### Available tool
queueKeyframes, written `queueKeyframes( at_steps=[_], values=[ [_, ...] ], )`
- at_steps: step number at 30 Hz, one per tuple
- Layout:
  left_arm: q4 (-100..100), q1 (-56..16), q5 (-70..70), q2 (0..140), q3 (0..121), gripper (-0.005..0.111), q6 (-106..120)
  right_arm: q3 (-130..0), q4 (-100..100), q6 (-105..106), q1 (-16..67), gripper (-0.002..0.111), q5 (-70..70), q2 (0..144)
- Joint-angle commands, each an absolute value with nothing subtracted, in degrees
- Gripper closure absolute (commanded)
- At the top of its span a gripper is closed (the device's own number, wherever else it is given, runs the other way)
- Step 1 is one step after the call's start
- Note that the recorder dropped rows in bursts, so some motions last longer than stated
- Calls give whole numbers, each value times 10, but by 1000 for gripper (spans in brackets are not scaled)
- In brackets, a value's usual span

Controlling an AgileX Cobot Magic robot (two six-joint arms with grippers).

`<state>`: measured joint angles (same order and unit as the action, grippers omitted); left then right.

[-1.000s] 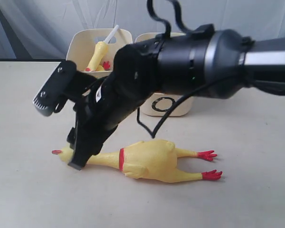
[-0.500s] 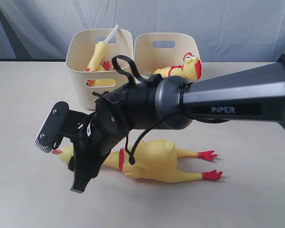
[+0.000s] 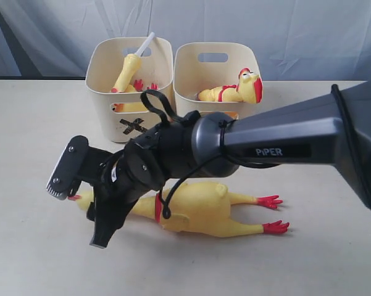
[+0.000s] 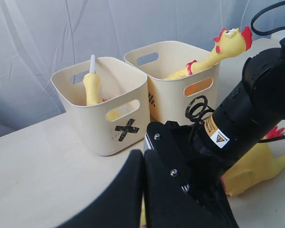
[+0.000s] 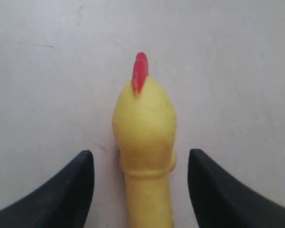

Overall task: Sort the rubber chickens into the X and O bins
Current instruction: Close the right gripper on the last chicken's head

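The yellow rubber chicken goes into the O bin, so my right gripper should next grab its neck beside the head (image 5: 149,195).
A yellow rubber chicken (image 3: 200,209) with red feet and a red neck band lies on its side on the table. My right gripper (image 3: 85,200) is open and straddles its head and neck, with one finger either side. In the right wrist view the head (image 5: 144,121) sits between the open fingers (image 5: 83,187) and touches neither. The X bin (image 3: 105,117) holds a slim chicken with a white tube (image 3: 128,71). The bin beside it (image 3: 191,68) holds another chicken (image 3: 234,91); my right arm hides its mark. My left gripper (image 4: 143,159) is shut and empty, outside the exterior view.
The right arm (image 3: 284,145) stretches from the right edge across the table's middle, in front of both bins. A pale curtain hangs behind the bins. Bare tabletop (image 3: 37,123) lies to the left of the X bin.
My right arm has come down, and its open gripper has dropped from above the chicken to either side of its neck. The chicken has not moved.
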<state>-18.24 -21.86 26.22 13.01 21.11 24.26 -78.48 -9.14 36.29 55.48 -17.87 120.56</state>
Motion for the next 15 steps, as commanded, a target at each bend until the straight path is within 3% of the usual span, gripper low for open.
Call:
queueKeyframes(
  at_steps=[1, 12, 15],
  values=[
    [-187, -219, 258, 127, 215, 107, 240, -787, -74, 362, 554, 52, -171, 1213],
    [-187, -219, 258, 127, 215, 107, 240, -787, -69, 360, 553, 53, -171, 1239],
    [-188, -219, 258, 126, 215, 107, 240, -787, -66, 360, 553, 62, -171, 1239]
  ],
)
